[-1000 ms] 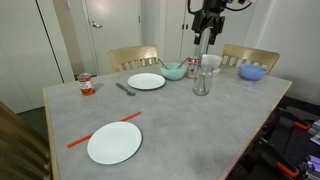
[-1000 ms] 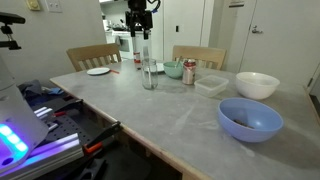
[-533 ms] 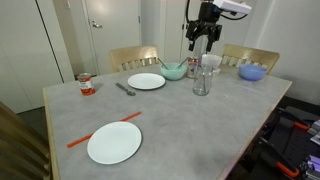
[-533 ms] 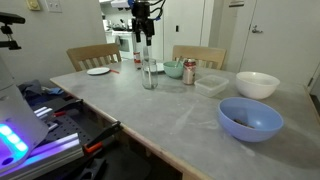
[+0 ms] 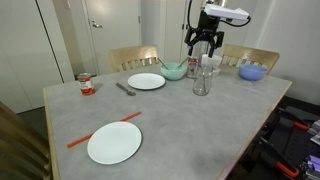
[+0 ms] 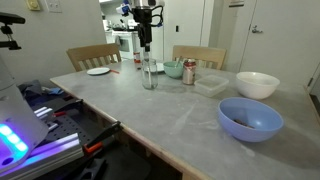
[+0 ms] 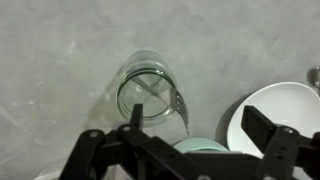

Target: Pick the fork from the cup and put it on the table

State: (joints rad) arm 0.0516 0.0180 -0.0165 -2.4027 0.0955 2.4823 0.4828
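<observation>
My fingers reach down on both sides of the fork's upper end (image 7: pixel 185 121), above the cup's rim. It is time for my gripper to close on the fork.
The clear glass cup (image 5: pixel 202 82) stands on the speckled grey table (image 5: pixel 190 125) and also shows in the other exterior view (image 6: pixel 150 75). The pale silvery fork (image 7: pixel 179 103) leans inside it, tines up over the rim. In the wrist view I look straight down into the cup (image 7: pixel 146 92). My gripper (image 5: pixel 203 44) hangs open and empty a short way above the cup; it also shows in the other exterior view (image 6: pixel 146 40). Its two fingers (image 7: pixel 185 142) frame the wrist view's lower edge, beside the cup.
Near the cup stand a teal bowl (image 5: pixel 174 71), a white bowl (image 5: pixel 211 63) and a red can (image 6: pixel 189 72). Two white plates (image 5: pixel 146 81) (image 5: pixel 114 143), a dark grey utensil (image 5: pixel 126 89), a red-orange stick (image 5: pixel 104 131), another red can (image 5: pixel 86 85) and a blue bowl (image 6: pixel 250 118) are spread around.
My gripper has come down toward the cup and stays open. The cup and fork have not moved.
</observation>
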